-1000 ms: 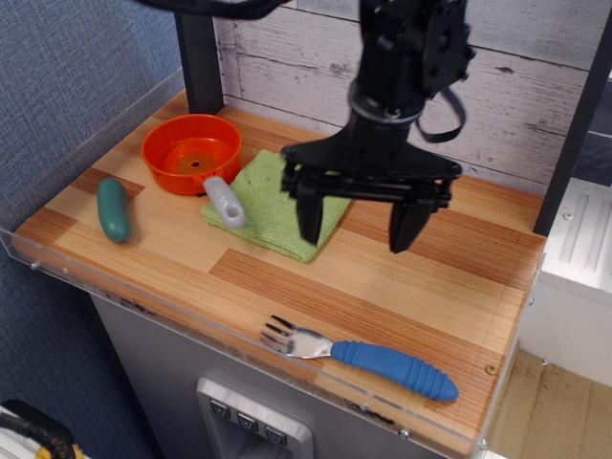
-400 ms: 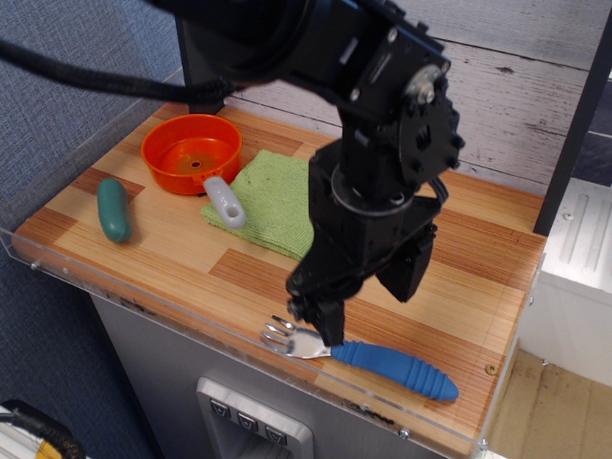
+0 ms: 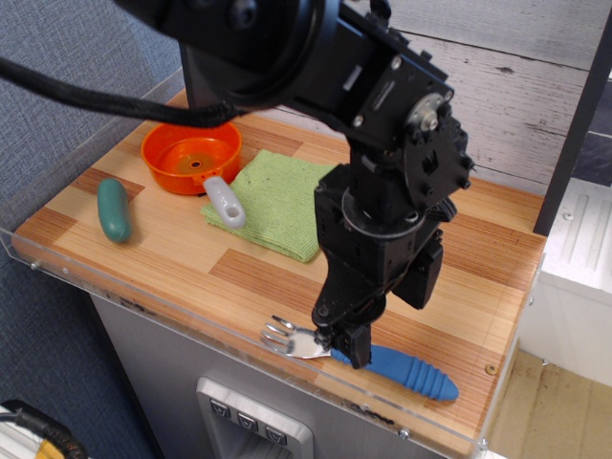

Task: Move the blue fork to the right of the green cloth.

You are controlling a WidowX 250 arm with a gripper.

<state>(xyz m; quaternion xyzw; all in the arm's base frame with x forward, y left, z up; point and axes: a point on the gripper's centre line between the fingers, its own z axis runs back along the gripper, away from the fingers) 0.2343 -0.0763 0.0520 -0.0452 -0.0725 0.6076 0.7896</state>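
The blue fork should go beside the green cloth [image 3: 277, 203], so my gripper will grab it by the smooth part of its handle [image 3: 385, 360].
The blue fork [image 3: 409, 372] lies along the table's front edge, at the right, with its silver tines pointing left. The green cloth [image 3: 277, 203] lies flat at the middle back, and the fork is well in front of it and to its right. My gripper [image 3: 387, 330] is lowered over the fork where the handle meets the neck. Its jaws stand apart. The front finger [image 3: 352, 342] reaches down over the start of the fork's blue handle, and the other finger sits behind the handle. The arm hides part of the cloth's right edge.
An orange pan [image 3: 189, 151] with a short grey handle [image 3: 225, 203] stands left of the cloth, the handle resting on the cloth's edge. A teal pickle-like piece [image 3: 114, 210] lies at the far left. A clear acrylic rim [image 3: 143, 304] runs along the front and left edges. A black post stands at the back.
My gripper has come down from above the cloth's right side to the front edge and now straddles the fork's handle. The fork has not moved.
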